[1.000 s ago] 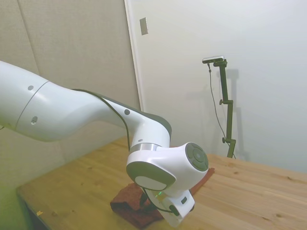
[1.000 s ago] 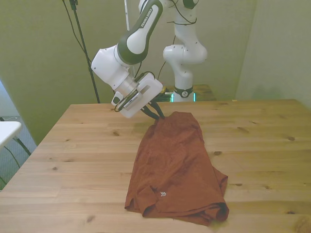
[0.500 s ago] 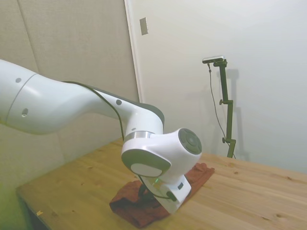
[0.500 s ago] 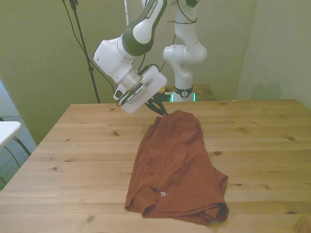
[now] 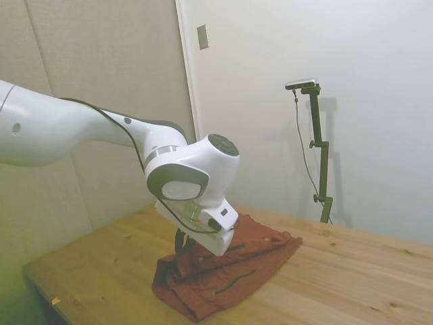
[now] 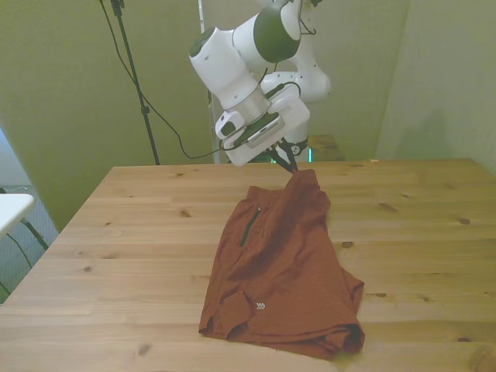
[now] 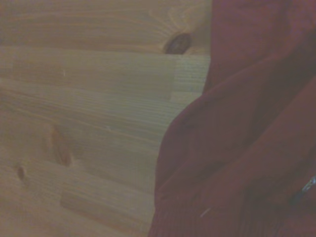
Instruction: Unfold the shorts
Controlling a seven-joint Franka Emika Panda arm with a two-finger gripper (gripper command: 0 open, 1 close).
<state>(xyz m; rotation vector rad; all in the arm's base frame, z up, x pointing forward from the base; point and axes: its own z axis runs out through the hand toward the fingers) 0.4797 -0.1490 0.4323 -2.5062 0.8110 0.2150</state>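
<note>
The shorts' end bunches in folds above the table, so I should pull it about 15 cm across, toward my left, and about 2 cm up to spread the shorts out before opening my gripper.
The rust-brown shorts (image 6: 283,263) lie on the wooden table (image 6: 116,248), folded, with a dark zipper slit showing on the upper layer. My gripper (image 6: 293,167) is shut on the far edge of the shorts and holds that corner lifted well off the table. In the side view the shorts (image 5: 230,271) drape down from the gripper (image 5: 181,245), whose dark fingers show below the hand. The wrist view shows blurred folds of the shorts (image 7: 242,148) beside bare wood.
The table runs on below the shorts' near hem, past the bottom of the front view. Bare wood lies on both sides of the cloth.
My gripper has risen and moved toward the front view's right, dragging the held edge with it. The upper layer has shifted and a zipper slit now shows.
</note>
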